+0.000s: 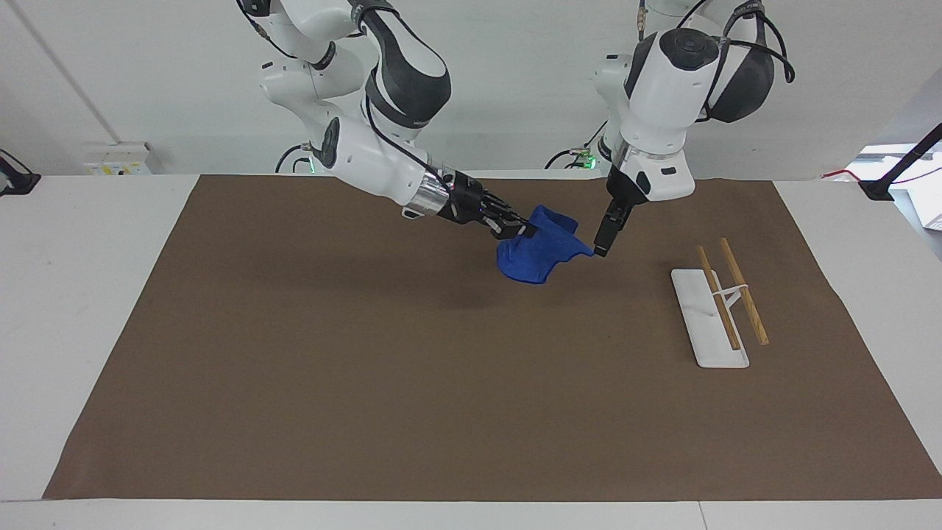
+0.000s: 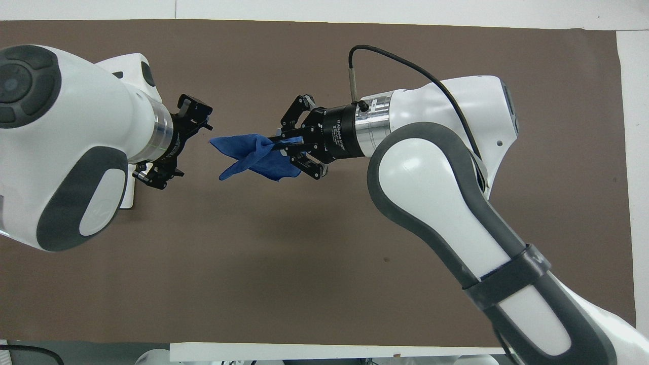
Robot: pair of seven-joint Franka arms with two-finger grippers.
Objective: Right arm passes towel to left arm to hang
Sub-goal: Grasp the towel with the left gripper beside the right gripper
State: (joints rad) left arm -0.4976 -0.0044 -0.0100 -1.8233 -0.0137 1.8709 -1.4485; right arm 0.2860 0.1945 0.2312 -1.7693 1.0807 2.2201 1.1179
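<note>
The left gripper grabs the towel by its jutting free corner next, because the rest hangs bunched and slack from my right gripper.
The blue towel hangs bunched in the air over the middle of the brown mat. My right gripper is shut on one end of it, and the rest droops from the fingertips. My left gripper stands open at the towel's free corner, with its jaws facing the cloth. I cannot tell whether it touches the cloth. The white rack base with two wooden bars stands toward the left arm's end of the table.
The brown mat covers most of the white table. In the overhead view the left arm hides nearly all of the rack, leaving only a sliver of its base.
</note>
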